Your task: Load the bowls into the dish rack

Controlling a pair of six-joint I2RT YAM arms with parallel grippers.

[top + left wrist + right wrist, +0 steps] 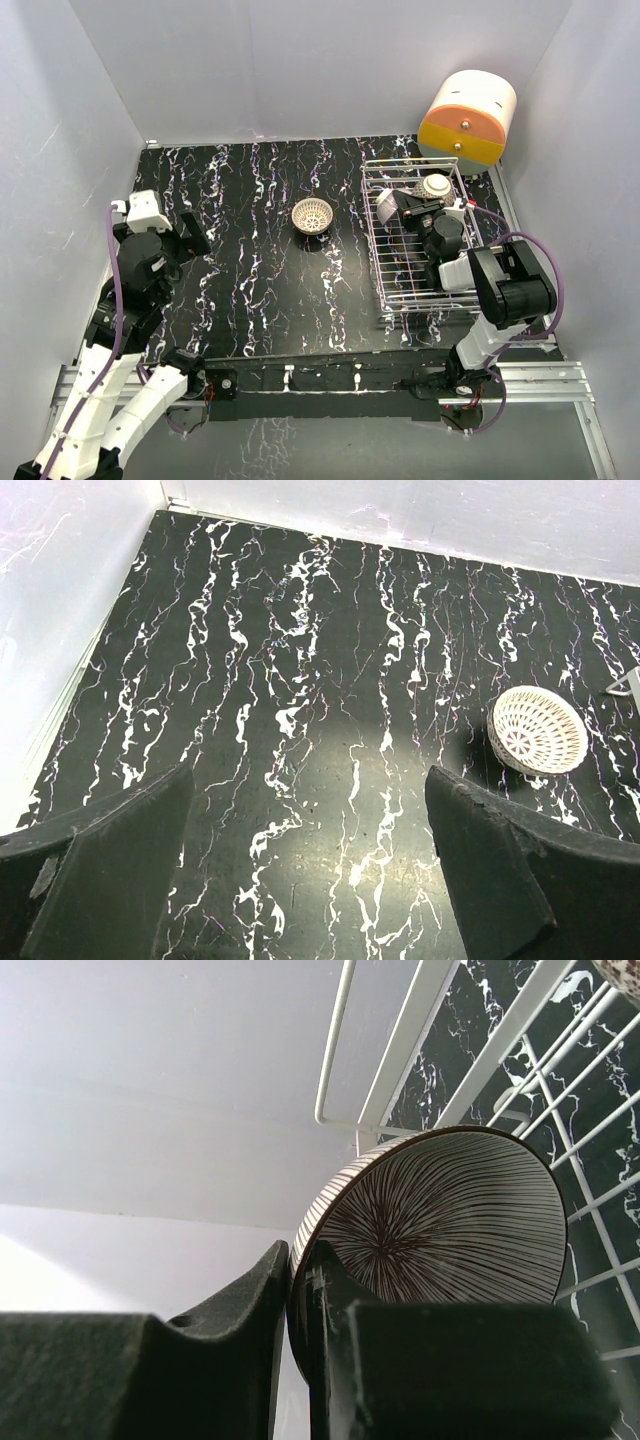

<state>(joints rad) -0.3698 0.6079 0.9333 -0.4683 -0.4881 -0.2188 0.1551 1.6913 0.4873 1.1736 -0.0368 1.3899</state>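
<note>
The brown radial-striped bowl [440, 1220] stands tilted on edge against the rack's wires and would rest inside the rack, so it is time for my right gripper to open now.
A white lattice bowl [312, 215] stands upright on the black marbled table, left of the dish rack [385, 270]; it also shows in the left wrist view [537, 730]. My right gripper [397, 206] is inside the rack's far end, shut on the rim of a brown radial-striped bowl [440, 1220], which it holds tilted on edge. Another bowl [436, 185] lies pale underside up in the rack's far right corner. My left gripper [190, 236] is open and empty over the table's left side, its fingers [110, 870] well apart.
An orange-and-cream cylinder [467, 117] sits at the back right behind the rack. White walls close in the table on the left, back and right. The rack's wire rim [500, 1040] runs close above the held bowl.
</note>
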